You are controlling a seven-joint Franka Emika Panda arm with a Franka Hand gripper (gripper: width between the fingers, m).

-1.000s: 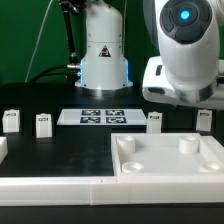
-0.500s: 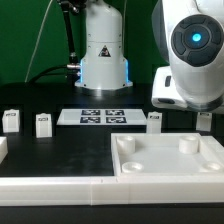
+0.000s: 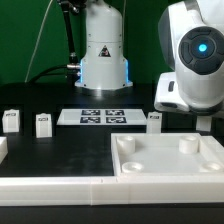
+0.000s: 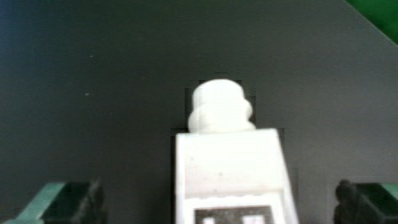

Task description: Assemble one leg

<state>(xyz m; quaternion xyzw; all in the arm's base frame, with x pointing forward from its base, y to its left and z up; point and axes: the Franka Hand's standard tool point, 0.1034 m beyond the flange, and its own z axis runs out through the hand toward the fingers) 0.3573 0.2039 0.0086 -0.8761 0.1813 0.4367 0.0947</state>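
The wrist view shows my fingertips on both sides of the white leg's tagged body [image 4: 230, 180], so my gripper needs to close on the white leg now.
In the wrist view a leg [image 4: 228, 160], a small white post with a rounded peg at one end and a black-and-white tag on its face, lies on the black table between my fingers. My gripper [image 4: 214, 205] is open. Its dark fingertips [image 4: 63, 200] stand apart from the leg on both sides. In the exterior view my arm's white wrist body [image 3: 195, 70] hangs at the right and hides the top of this leg and most of the gripper. Three more legs stand in a row: the first leg [image 3: 10, 120], the second leg [image 3: 43, 124] and the third leg [image 3: 154, 121].
The large white square piece with corner sockets [image 3: 170, 170] lies at the front right. The marker board [image 3: 100, 117] lies in front of the robot base [image 3: 103, 60]. A white rail [image 3: 50, 187] runs along the front edge.
My arm has moved toward the exterior view's right and a little down. It now covers the top of the rightmost leg, which showed one second ago.
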